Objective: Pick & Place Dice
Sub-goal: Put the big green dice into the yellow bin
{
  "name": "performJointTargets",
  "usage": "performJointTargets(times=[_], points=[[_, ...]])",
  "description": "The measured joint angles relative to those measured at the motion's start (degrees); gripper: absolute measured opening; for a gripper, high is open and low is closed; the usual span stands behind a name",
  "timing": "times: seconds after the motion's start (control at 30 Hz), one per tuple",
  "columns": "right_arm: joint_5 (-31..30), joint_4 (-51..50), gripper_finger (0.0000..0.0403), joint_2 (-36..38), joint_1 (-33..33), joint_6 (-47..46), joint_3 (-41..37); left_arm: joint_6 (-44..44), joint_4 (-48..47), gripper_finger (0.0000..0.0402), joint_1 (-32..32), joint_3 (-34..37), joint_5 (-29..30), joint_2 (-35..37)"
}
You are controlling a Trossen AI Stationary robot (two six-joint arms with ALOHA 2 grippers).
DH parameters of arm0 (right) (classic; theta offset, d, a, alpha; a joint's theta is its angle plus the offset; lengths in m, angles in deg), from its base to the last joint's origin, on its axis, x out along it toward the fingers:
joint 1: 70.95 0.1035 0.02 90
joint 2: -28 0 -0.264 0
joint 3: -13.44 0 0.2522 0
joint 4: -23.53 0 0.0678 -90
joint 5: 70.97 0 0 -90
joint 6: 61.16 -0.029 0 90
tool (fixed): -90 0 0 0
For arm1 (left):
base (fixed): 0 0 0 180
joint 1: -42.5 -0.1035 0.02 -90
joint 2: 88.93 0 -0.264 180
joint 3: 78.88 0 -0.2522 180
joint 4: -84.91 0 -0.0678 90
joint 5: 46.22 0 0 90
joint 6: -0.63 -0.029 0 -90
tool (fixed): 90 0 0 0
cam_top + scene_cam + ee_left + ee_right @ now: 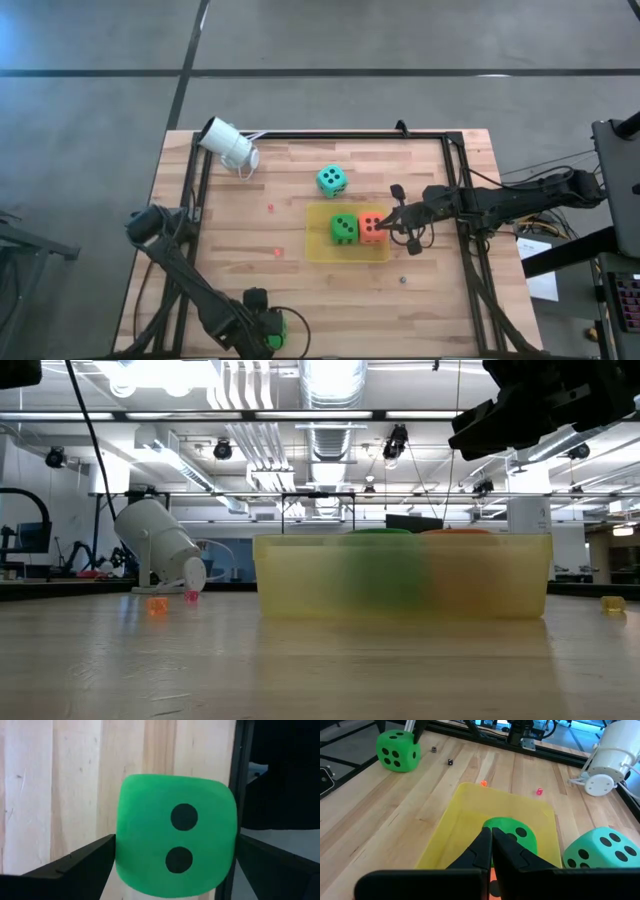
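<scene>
The bright green die goes in the yellow tray. My left gripper now grips the die by its sides next to the two-pip side (235,830).
A bright green die (175,837), its two-pip face up, is on the wood near the table's front edge. My left gripper (176,845) points down over it, open, one finger on each side. A yellow tray (318,245) at mid-table holds a second green die (344,229) and an orange-red die (372,227). A teal die (332,180) sits on the wood just beyond the tray. My right gripper (491,851) hangs shut above the tray's right part, clear of the dice. My left gripper comes at the green die from above with its fingers (80,865) beside two opposite side faces. Whether a finger touches the die, I cannot tell. The die rests on the table.
A white cylinder-shaped camera (228,145) lies at the far left of the table. Tiny dice and beads (483,783) are scattered on the wood. A black frame rail (241,770) runs close beside the near green die.
</scene>
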Motion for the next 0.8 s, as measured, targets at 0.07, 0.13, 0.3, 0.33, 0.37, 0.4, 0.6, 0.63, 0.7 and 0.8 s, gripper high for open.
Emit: performJointTargets(times=[0.07,0.13,0.3,0.33,0.37,0.4,0.6,0.63,0.7,0.8], points=[[0.00,0.00,0.0008,0.00,-0.01,0.01,0.00,-0.12,-0.03,0.0399,0.00,0.00,-0.22,-0.59],[-0.01,0.02,0.0008,0.00,-0.01,0.00,0.00,-0.48,0.05,0.0399,-0.02,0.00,-0.22,-0.86],[-0.01,0.02,0.0008,0.00,0.00,0.00,0.00,-1.18,0.10,0.0399,-0.11,0.00,0.04,-1.02],[-0.01,0.02,0.0008,0.00,-0.01,0.00,0.00,-1.31,0.10,0.0399,-0.14,0.00,0.15,-1.03],[-0.01,0.02,0.0008,0.00,0.00,0.00,0.00,-1.41,0.13,0.0399,-0.15,0.00,0.27,-1.03],[-0.01,0.02,0.0008,0.00,-0.01,0.00,0.00,-1.39,0.15,0.0399,-0.15,0.00,0.52,-1.03],[-0.01,0.03,0.0008,0.00,-0.01,0.00,0.00,-1.15,1.87,0.0399,-0.22,0.11,3.44,-1.18],[-0.01,0.04,0.0008,0.00,-0.01,0.00,0.00,-1.11,2.22,0.0399,-0.28,0.13,3.99,-1.19],[-0.01,0.04,0.0008,0.00,0.00,0.00,0.00,-1.10,2.62,0.0399,-0.46,0.16,4.57,-1.22],[-0.01,0.04,0.0008,0.00,0.01,0.00,0.00,-1.05,2.72,0.0399,-0.80,0.17,4.57,-1.23]])
